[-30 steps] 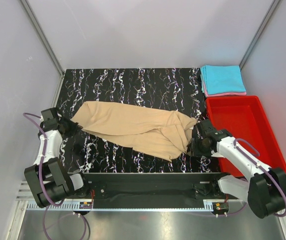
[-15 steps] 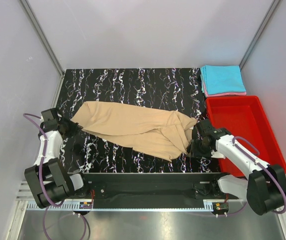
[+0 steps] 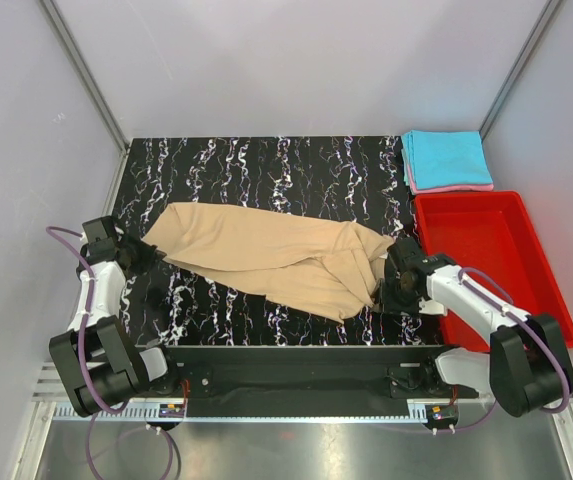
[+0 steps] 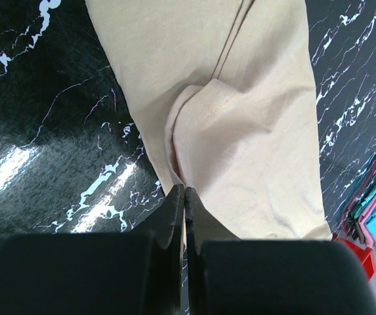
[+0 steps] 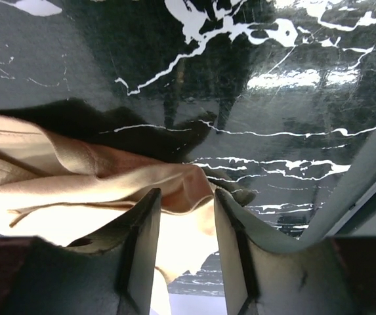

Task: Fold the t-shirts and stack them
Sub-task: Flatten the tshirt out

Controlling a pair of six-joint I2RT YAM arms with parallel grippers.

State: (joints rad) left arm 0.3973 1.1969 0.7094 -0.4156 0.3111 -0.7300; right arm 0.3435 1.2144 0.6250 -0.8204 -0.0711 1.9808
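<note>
I need to close my right gripper now, because the bunched fold at the tan t-shirt's end is between its open fingers. Closing now would hold it.
A tan t-shirt lies rumpled across the black marbled table. My left gripper is at its left end, jaws shut on the cloth edge, seen close in the left wrist view. My right gripper is at the shirt's right end. In the right wrist view its jaws stand open around a bunched fold of the tan cloth, which lies between them. A folded cyan shirt sits on a pink one at the back right corner.
A red plastic bin stands along the right edge, just beside my right arm. Grey walls close in the table on three sides. A black rail runs along the near edge.
My right gripper has edged left, closer onto the shirt's right end. The left arm and the shirt have hardly moved.
</note>
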